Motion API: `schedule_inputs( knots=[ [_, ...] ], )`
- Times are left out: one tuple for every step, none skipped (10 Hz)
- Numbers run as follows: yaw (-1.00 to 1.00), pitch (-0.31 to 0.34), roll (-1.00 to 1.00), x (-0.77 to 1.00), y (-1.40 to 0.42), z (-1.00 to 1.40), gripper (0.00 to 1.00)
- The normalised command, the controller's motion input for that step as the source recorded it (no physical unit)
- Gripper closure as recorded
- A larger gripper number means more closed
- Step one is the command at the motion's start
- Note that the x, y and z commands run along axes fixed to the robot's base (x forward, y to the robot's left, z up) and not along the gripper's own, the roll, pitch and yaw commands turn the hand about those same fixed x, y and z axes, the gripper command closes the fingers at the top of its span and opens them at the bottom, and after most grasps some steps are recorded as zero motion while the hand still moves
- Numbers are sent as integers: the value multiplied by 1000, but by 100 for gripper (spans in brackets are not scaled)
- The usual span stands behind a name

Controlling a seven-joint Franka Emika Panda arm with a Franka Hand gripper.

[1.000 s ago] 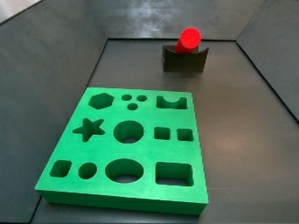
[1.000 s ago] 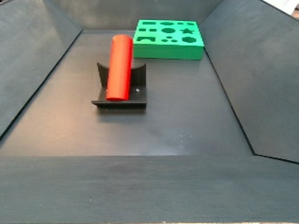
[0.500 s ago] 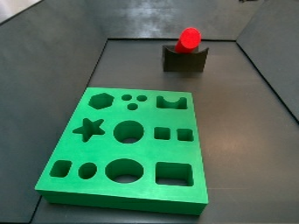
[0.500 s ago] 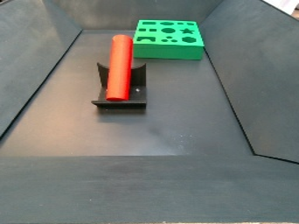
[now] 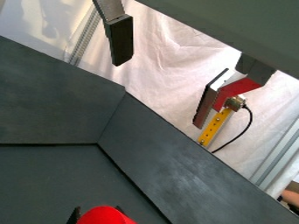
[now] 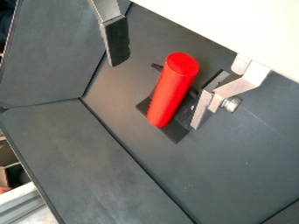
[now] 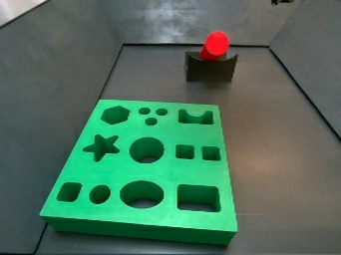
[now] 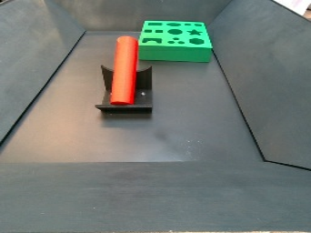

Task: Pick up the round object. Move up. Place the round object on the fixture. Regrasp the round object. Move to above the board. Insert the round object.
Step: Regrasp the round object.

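Note:
The gripper should next grab the end of the round object that sticks out to regrasp the object, since the raised sides of the dark fixture hug it where it rests.
The red round object (image 8: 123, 68) lies lengthwise in the notch of the dark fixture (image 8: 125, 100), and its round end shows in a side view (image 7: 216, 43) on the fixture (image 7: 210, 69). The green board (image 7: 147, 164) lies flat on the floor, apart from the fixture, and also shows in a side view (image 8: 176, 41). My gripper (image 6: 159, 87) is open and empty, well above the round object (image 6: 173, 87), which shows between the fingers (image 6: 115, 39) without touching them. In a wrist view the gripper (image 5: 163, 83) is open and a bit of the round object (image 5: 105, 215) shows.
Sloping dark walls (image 8: 36, 86) ring the grey floor (image 8: 170, 136). A white cloth backdrop (image 5: 176, 61) and a yellow part with a cable (image 5: 216, 131) show beyond the walls.

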Motion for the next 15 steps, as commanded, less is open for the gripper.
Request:
schedule_inputs(
  knots=[
    [139,0,183,769,-67,-23,0],
    [122,4,180,767,-64,-25,0],
    [114,8,177,764,-62,-27,0],
    [96,21,168,756,-59,-33,0],
    [93,26,164,752,-58,-35,0],
    [92,32,159,747,-58,-37,0],
    [92,38,155,743,-58,-39,0],
    [94,44,149,738,-58,-39,0],
    [95,47,147,736,-58,-39,0],
    [96,51,145,733,-57,-38,0],
    [97,52,145,732,-56,-38,0],
    [97,53,144,732,-55,-38,0],
    [97,53,144,732,-55,-37,0],
    [98,54,144,731,-54,-37,0],
    [98,54,143,731,-54,-37,0]
  ],
)
